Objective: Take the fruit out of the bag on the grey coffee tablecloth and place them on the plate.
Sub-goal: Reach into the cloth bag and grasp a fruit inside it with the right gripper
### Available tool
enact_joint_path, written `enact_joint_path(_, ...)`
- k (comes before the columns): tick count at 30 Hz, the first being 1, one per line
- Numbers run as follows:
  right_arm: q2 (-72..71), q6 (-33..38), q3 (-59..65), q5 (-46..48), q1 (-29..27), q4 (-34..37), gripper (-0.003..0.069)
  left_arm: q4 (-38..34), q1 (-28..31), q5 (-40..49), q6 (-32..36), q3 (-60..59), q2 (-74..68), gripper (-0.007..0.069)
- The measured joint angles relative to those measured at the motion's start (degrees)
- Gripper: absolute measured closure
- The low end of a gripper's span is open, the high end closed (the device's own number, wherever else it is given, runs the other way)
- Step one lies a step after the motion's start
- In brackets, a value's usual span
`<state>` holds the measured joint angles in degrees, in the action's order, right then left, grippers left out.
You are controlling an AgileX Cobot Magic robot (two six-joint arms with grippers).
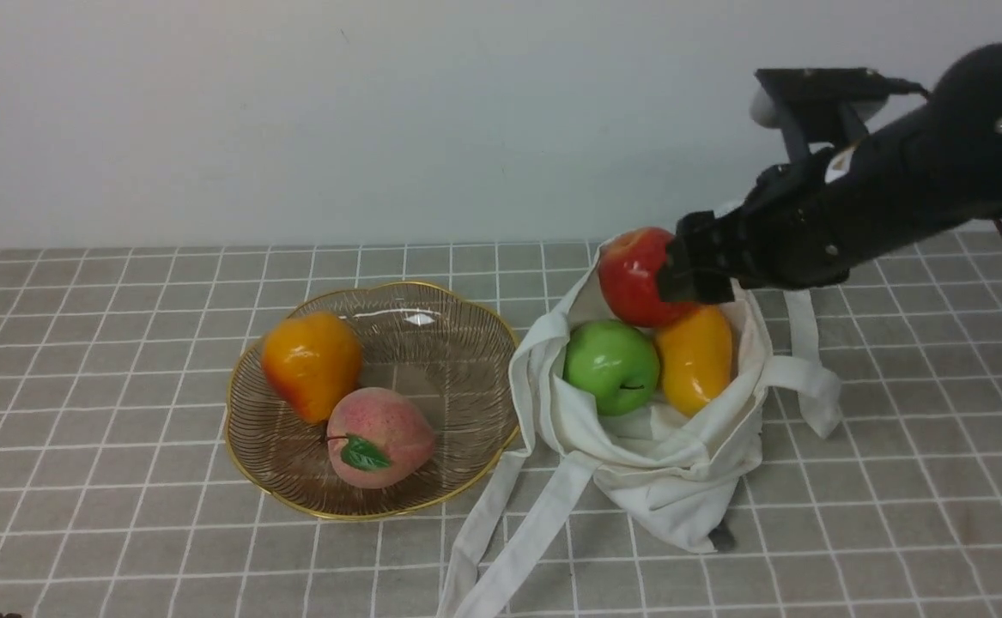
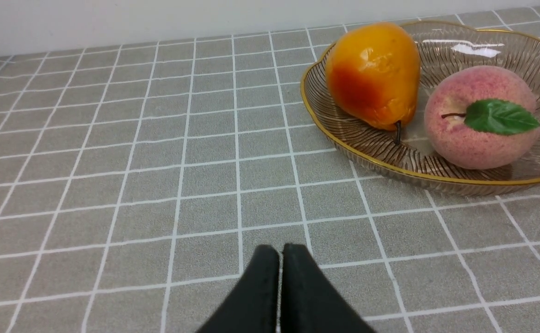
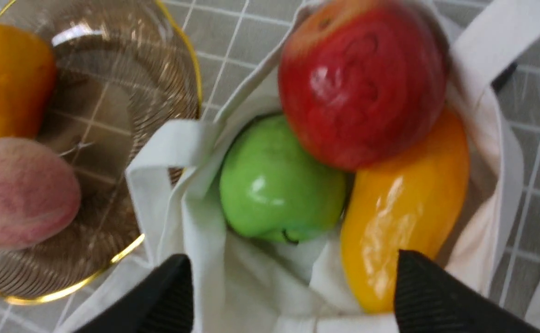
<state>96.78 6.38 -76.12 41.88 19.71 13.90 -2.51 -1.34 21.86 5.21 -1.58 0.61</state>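
Observation:
My right gripper is to take hold of the red apple around its round body next, to move fruit from the bag onto the plate.
The off-white bag lies open on the grey checked tablecloth. In its mouth sit the red apple, the green apple and the yellow-orange mango. My right gripper hovers over the bag beside the red apple, open and empty. In the right wrist view its jaws stand wide apart, with the red apple, green apple and mango ahead of them. The glass plate stands left of the bag. My left gripper is shut and empty, low over the cloth left of the plate.
An orange pear and a pink peach lie on the plate; both also show in the left wrist view, pear and peach. The bag's long straps trail toward the front edge. A white wall stands behind the table.

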Motion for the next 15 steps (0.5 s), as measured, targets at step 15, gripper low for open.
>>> enact_joint_path(15, 15.24, 0.12, -9.09, -6.48, 0.06, -3.83, -0.0032, 0.0, 0.0, 0.0, 0.0, 0.0, 0.0, 0.0632)
